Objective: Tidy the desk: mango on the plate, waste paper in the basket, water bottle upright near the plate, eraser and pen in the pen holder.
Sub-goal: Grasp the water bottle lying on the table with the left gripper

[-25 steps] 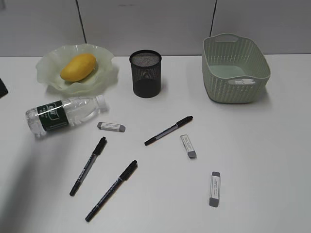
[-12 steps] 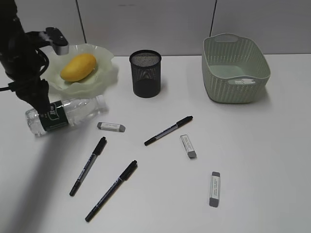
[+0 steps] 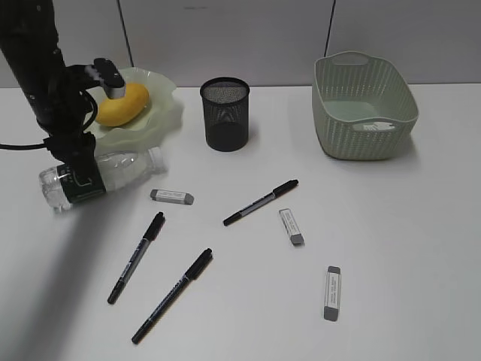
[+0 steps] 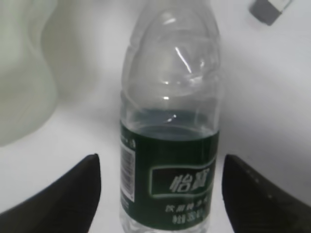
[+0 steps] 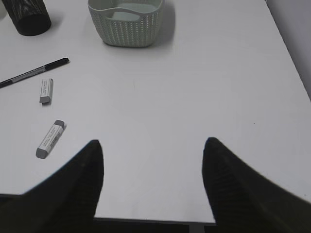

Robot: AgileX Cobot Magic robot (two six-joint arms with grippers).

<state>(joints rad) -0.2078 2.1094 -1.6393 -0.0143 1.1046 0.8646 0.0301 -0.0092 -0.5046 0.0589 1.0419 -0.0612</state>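
Observation:
The water bottle needs to stand upright near the plate, so my left gripper should grab it next by its green label.
The water bottle lies on its side on the desk, cap toward the right, in front of the plate, which holds the mango. My left gripper is open astride the bottle's green label, a gap at each finger. Three pens and three erasers lie loose. The pen holder and basket stand at the back. My right gripper is open over bare desk, outside the exterior view. The waste paper is out of view.
The left arm's cable trails off the left edge. The right wrist view shows the desk's near edge just under my right gripper, and its right edge beside a grey wall.
The left arm has come in from the left and settled over the lying bottle, then shifted slightly right. Nothing on the desk has moved.

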